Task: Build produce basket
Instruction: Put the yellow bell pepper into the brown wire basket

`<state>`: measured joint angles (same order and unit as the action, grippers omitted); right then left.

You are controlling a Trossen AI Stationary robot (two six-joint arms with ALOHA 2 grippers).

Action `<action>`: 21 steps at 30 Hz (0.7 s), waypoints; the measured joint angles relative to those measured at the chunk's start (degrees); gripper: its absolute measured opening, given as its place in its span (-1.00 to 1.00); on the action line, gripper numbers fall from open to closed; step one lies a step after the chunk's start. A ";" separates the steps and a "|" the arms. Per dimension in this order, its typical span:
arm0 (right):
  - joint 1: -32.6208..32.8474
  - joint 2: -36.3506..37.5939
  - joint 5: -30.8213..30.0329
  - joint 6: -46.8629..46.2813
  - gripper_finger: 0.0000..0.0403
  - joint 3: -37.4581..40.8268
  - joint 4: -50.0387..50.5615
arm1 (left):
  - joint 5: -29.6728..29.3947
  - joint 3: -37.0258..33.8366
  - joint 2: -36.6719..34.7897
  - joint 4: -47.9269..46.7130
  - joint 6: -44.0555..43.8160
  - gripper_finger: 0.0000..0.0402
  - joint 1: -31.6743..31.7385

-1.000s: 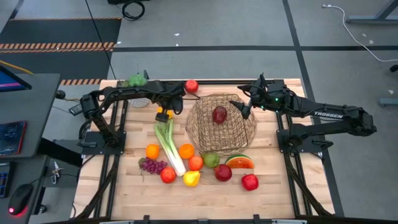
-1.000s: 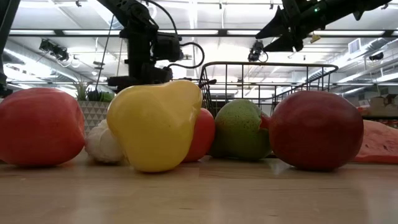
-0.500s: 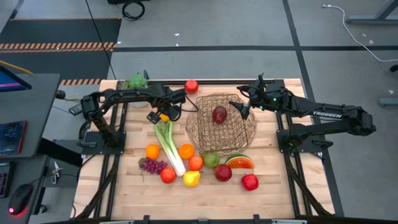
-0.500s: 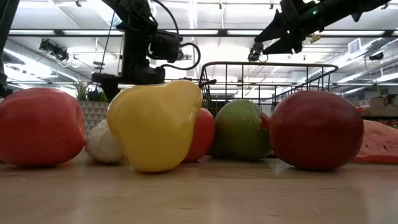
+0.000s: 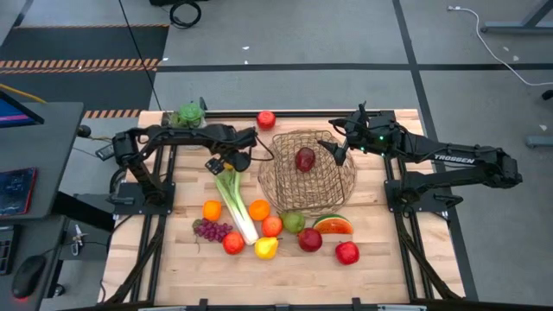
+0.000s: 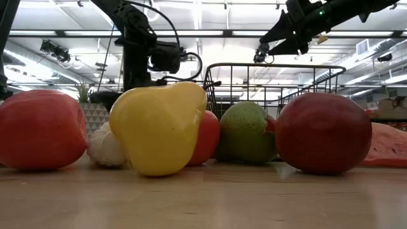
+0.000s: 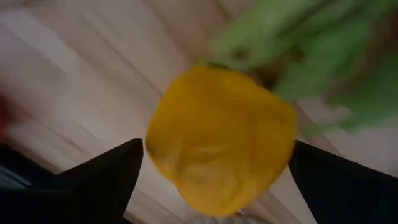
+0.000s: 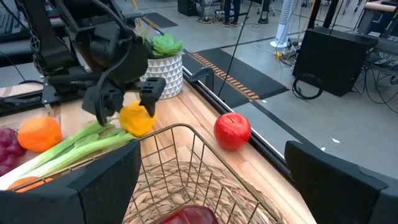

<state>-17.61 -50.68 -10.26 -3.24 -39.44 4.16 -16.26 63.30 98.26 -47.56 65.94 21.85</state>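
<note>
My left gripper grabs the yellow pepper by its plump sides next, to add it to the wire basket (image 5: 328, 186).
The wire basket (image 5: 328, 186) stands right of the table's middle with a dark red apple (image 5: 305, 159) in it. A yellow pepper (image 7: 217, 124) rests on the wood beside the leek's green top (image 7: 323, 56). My left gripper (image 7: 216, 149) points down over the pepper, open, one finger on either side and apart from it; the right wrist view shows it too (image 8: 127, 99). My right gripper (image 5: 333, 149) hangs open above the basket's far right rim. The leek (image 5: 235, 200) lies left of the basket.
A potted plant (image 5: 187, 114) and a red apple (image 5: 266, 119) stand at the far edge. Oranges (image 5: 212, 210), grapes (image 5: 212, 230), a yellow pear (image 5: 294, 222), a watermelon slice (image 5: 333, 226) and red apples (image 5: 347, 252) lie in a cluster near the front.
My left gripper has sunk toward the yellow pepper and rolled about its own axis, so that its open fingers now straddle the pepper. It stays open.
</note>
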 joint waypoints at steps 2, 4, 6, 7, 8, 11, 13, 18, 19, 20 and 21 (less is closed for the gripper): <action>0.00 0.00 0.00 -0.01 0.98 0.00 0.00 | -0.05 -0.90 0.00 2.45 -0.50 0.99 0.03; 0.00 0.00 0.00 -0.01 0.98 0.00 0.00 | -0.04 -1.47 0.00 3.36 -2.03 0.99 0.16; 0.00 0.02 0.00 -0.01 0.98 0.00 -0.01 | -0.04 -1.97 0.00 4.41 -2.29 0.99 0.22; 0.00 0.02 0.00 -0.01 0.98 0.00 0.00 | -0.04 -2.33 0.00 4.13 -2.24 0.99 0.22; 0.00 0.02 0.00 -0.01 0.98 0.00 0.00 | -0.04 -2.64 0.00 4.01 -2.26 0.99 0.22; 0.00 0.02 0.00 0.01 0.98 0.00 -0.02 | -0.01 -3.37 0.00 4.26 -2.29 0.99 0.20; 0.00 0.02 0.00 0.01 0.98 0.00 -0.11 | 0.00 -3.91 0.00 4.19 -2.25 0.99 0.22; 0.00 0.02 0.01 -0.01 0.98 0.00 -0.22 | -0.01 -3.91 0.00 5.26 -2.47 0.93 0.21; 0.00 0.02 0.00 -0.01 0.98 0.00 -0.23 | -0.01 -3.91 0.00 5.48 -2.57 0.90 0.13; 0.00 0.02 0.01 -0.01 0.98 0.00 -0.22 | -0.01 -3.91 0.00 5.48 -2.63 0.87 0.13; 0.00 0.02 0.00 -0.01 0.98 0.00 -0.23 | -0.01 -3.90 0.00 5.44 -2.63 0.84 0.13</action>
<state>-17.61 -50.65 -10.26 -3.25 -39.44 3.93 -16.27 59.40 98.26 -42.12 63.31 21.98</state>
